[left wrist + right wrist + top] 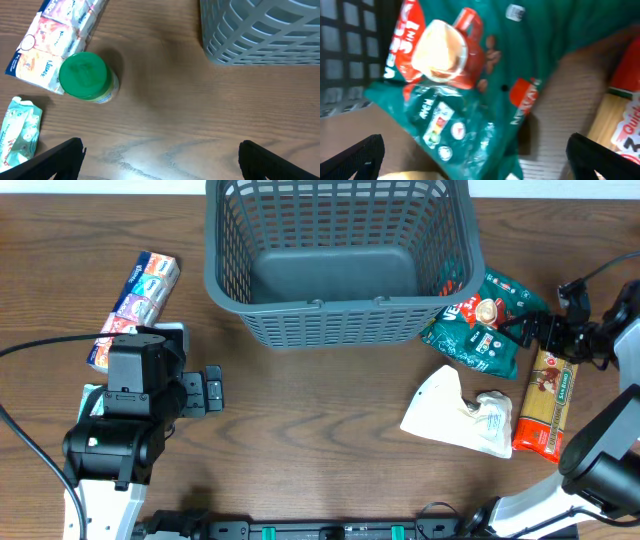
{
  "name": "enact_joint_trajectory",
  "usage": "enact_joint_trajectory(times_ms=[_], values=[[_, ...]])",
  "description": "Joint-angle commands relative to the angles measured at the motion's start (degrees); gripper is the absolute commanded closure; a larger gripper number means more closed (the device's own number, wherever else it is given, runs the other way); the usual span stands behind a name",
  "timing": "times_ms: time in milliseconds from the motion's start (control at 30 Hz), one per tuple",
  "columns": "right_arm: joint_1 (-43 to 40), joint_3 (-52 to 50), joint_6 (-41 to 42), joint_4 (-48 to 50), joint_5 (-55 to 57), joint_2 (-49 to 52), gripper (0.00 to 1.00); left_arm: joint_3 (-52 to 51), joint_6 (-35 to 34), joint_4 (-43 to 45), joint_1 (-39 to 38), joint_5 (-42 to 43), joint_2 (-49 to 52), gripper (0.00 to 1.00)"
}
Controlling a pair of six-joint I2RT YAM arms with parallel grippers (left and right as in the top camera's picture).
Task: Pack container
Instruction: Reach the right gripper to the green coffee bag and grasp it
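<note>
My right gripper will grab the green coffee bag by its edge that faces the pasta pack. The bag's body stays free to go into the basket [340, 308].
The dark grey slotted basket [340, 308] stands at the back middle of the table with nothing in it. It also shows in the left wrist view [260, 30] and the right wrist view [350, 45]. My left gripper [212, 390] [160, 160] is open and empty over bare wood, left of the basket. My right gripper [522, 330] [480, 160] is open, its fingers spread on either side of a green coffee bag [478, 325] [470, 75] that lies against the basket's right front corner. The frames do not show whether the fingers touch it.
A colourful tissue pack [135, 295] [55, 35], a green-lidded jar [85, 76] and a small green-white packet [20, 132] lie by the left arm. A red-and-yellow pasta pack [548, 400] [625, 115] and a white bag [455, 415] lie at the right.
</note>
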Motion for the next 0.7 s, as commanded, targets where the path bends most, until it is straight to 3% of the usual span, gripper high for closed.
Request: enact_joint_trajectory(times_ms=[0, 167, 400, 667], values=[[-1.03, -2.78, -0.02, 3.15, -1.4, 0.87, 0.01, 1.25, 0.81, -0.11, -0.07, -0.72, -0.2, 0.01], [-0.66, -9.38, 3.45, 12.85, -1.92, 1.07, 0.01, 1.25, 0.79, -0.13, -0.07, -0.7, -0.2, 0.02], [-0.15, -17.7, 5.03, 24.83, -11.58, 1.09, 0.01, 1.25, 0.76, -0.13, -0.07, -0.7, -0.2, 0.01], [0.52, -19.08, 5.57, 27.82, -13.46, 1.14, 0.01, 1.25, 0.76, -0.13, -0.07, -0.7, -0.17, 0.02]])
